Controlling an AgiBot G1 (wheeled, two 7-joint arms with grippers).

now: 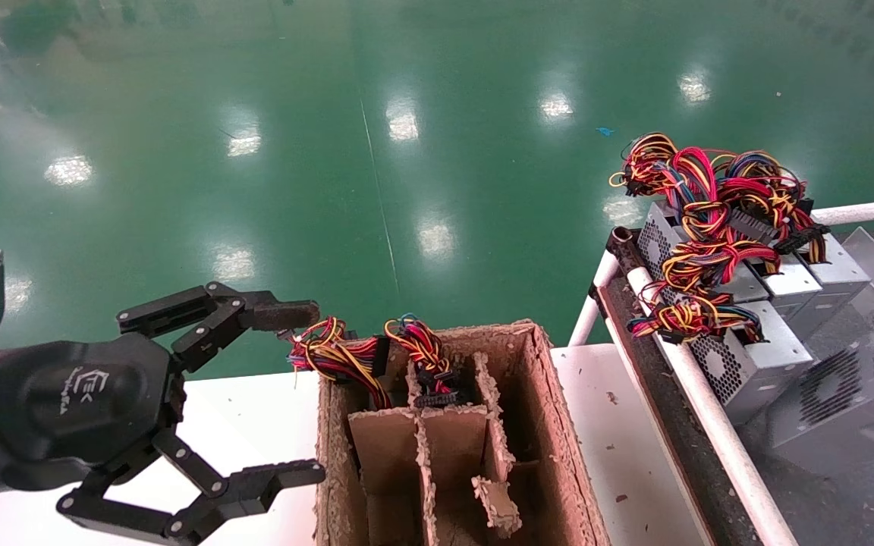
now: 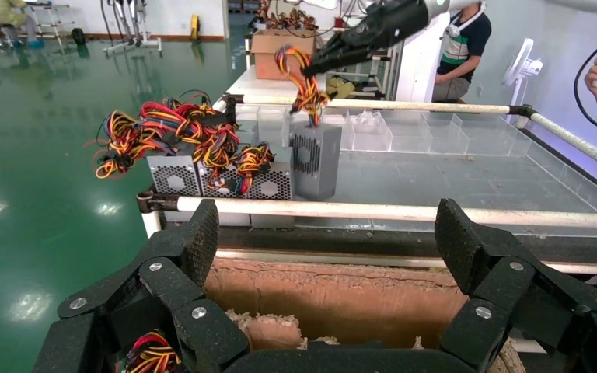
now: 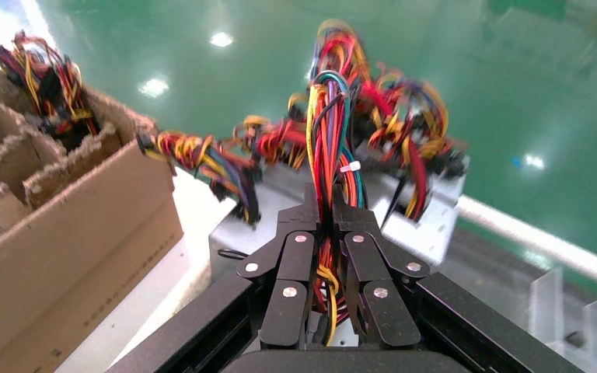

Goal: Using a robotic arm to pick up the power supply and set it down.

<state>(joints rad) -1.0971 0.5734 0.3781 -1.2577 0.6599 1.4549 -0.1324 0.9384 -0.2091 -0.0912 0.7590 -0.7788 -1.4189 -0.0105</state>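
The power supply is short of the others and its silver-grey box (image 1: 839, 409) is at an angle. My right gripper needs to move it about 8 cm across, toward the other power supplies' row (image 1: 803, 282), and lower it about 1 cm before it opens to let go.
My right gripper (image 3: 326, 214) is shut on the red, yellow and black wire bundle (image 3: 330, 116) of one power supply (image 2: 315, 159). That silver-grey box stands upright under the gripper on the grey rack, beside a row of other power supplies (image 1: 740, 364) with tangled wires (image 1: 710, 197). Whether it touches the rack surface I cannot tell. The right gripper is out of the head view; in the left wrist view the right gripper (image 2: 311, 66) shows far off. My left gripper (image 1: 312, 394) is open beside a cardboard box (image 1: 566, 425), nothing between its fingers.
The cardboard box has torn dividers, and wire bundles (image 1: 422, 349) stick out of its far cells. It sits on a white table (image 1: 619, 440). A white rail (image 2: 404, 211) edges the rack. Clear plastic bins (image 2: 435, 136) line the rack's far side. A person (image 2: 466, 39) stands behind.
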